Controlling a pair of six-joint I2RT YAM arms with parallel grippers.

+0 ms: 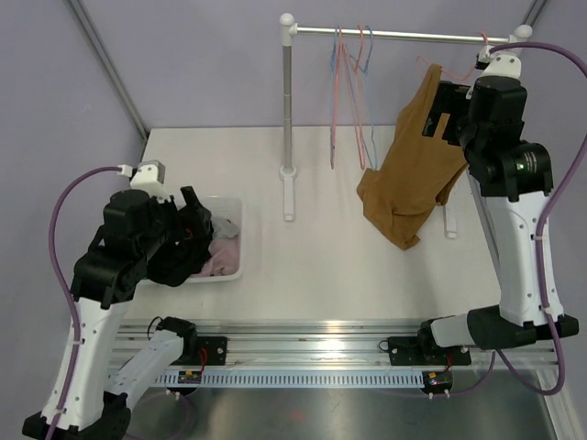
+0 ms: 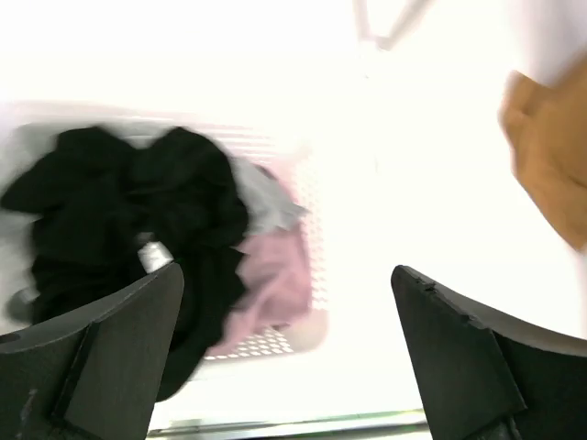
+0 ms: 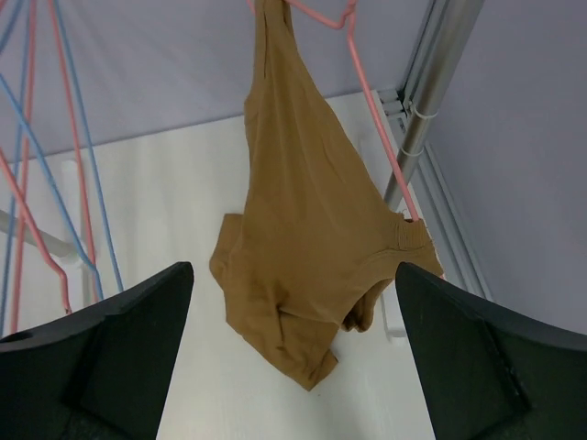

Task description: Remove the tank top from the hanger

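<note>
Next, my right gripper should grab the pink hanger by its bare arm near the hook to leave the tank top free to remove.
A brown tank top hangs from a pink hanger at the right end of the rail, its lower end bunched on the table. In the right wrist view the tank top drapes over one arm of the hanger. My right gripper is high up, right beside the upper part of the garment; its jaws are open and hold nothing. My left gripper hovers over the white basket, open and empty. The tank top shows at the right edge of the left wrist view.
A white basket at the left holds black, pink and grey clothes. Empty pink and blue hangers hang mid-rail. The rack's upright pole stands on the table, with the rail across the back.
</note>
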